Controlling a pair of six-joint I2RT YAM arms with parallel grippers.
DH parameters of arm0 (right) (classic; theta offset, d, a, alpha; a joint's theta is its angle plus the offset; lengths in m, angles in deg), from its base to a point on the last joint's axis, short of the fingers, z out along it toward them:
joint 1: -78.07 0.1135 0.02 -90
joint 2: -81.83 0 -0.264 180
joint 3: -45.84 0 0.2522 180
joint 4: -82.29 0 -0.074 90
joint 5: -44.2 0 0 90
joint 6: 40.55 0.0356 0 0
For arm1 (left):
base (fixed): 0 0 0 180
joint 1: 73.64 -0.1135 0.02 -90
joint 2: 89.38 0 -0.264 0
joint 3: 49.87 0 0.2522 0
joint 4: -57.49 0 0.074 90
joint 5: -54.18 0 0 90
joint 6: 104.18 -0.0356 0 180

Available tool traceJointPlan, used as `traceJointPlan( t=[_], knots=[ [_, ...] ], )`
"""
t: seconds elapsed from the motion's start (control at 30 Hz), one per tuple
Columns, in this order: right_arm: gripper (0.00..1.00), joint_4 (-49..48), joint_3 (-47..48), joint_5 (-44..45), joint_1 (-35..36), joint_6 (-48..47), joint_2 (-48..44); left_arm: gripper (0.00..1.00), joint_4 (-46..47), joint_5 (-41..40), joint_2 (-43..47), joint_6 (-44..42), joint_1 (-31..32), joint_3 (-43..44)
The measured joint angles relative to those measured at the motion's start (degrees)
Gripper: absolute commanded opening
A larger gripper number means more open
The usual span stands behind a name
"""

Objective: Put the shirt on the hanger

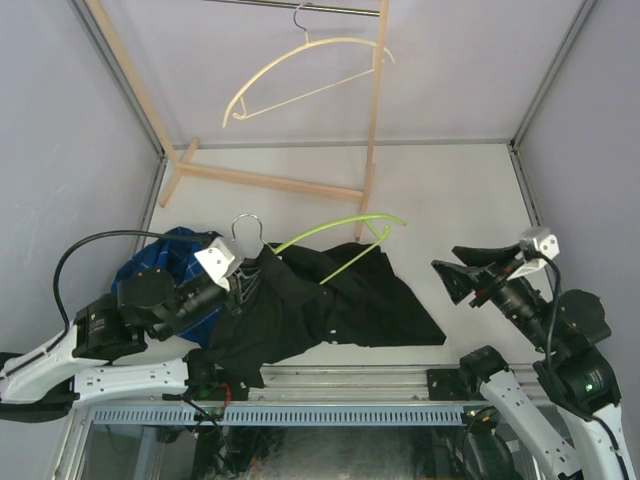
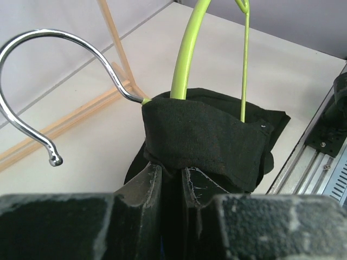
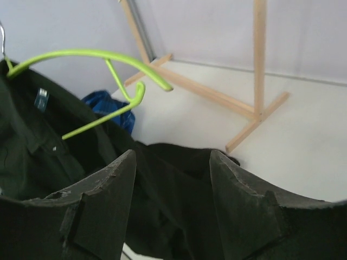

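My right gripper is going to reach the hanger and grab its bare green arm (image 1: 352, 220) (image 3: 103, 53). With the hanger held there, my left gripper will be free to let go of the shirt.
The black shirt (image 1: 335, 305) lies heaped on the table near the front, and part of it is draped over one shoulder of the lime-green hanger (image 1: 340, 228). The hanger's metal hook (image 2: 32, 70) curls up at the left. My left gripper (image 2: 172, 169) is shut on the shirt's cloth just below the hook (image 1: 247, 228). I cannot tell whether the hanger's arm is also in the grip. The other green arm (image 3: 92, 54) sticks out bare. My right gripper (image 3: 172, 153) stands open with nothing in it, right of the shirt (image 1: 448, 280).
A cream hanger (image 1: 300, 70) hangs on the wooden rack (image 1: 375, 120) at the back. A blue plaid shirt (image 1: 165, 255) lies bunched behind my left arm. A metal rail (image 1: 350, 378) runs along the table's near edge.
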Motion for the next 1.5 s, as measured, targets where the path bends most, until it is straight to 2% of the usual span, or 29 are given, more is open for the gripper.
traceJointPlan(
  t=[0.17,0.4,0.6,0.7,0.9,1.03,1.23,1.5],
  knots=[
    [0.61,-0.2,-0.6,-8.3,-0.1,-3.1,3.1,0.0,0.0,1.2,0.2,-0.7,0.0,0.0],
    [0.61,-7.5,-0.1,-18.5,-0.1,-7.4,4.8,0.0,-1.2,6.5,-3.2,-2.5,-0.1,0.2],
    [0.65,-11.4,2.5,-24.7,2.3,-11.9,11.4,0.0,-2.3,10.7,-6.2,-3.6,-0.1,0.2],
    [0.65,-10.8,3.4,-24.2,7.6,-15.2,15.1,0.0,-3.0,12.3,-7.1,-4.2,-0.1,0.2],
    [0.65,-6.6,6.7,-16.5,24.9,-23.7,24.1,0.0,-5.1,15.3,-8.1,-5.2,-0.1,1.1],
    [0.62,-3.5,7.2,-13.8,29.0,-27.2,28.0,0.0,-6.5,17.6,-8.2,-6.6,-0.1,2.6],
    [0.49,1.2,8.8,-14.4,29.1,-28.9,31.7,0.0,-9.6,21.5,-8.4,-9.9,-0.1,4.9],
    [0.17,3.5,10.1,-21.0,28.7,-27.7,33.4,0.0,-12.5,20.9,-11.3,-13.4,-0.1,8.0]
  ],
)
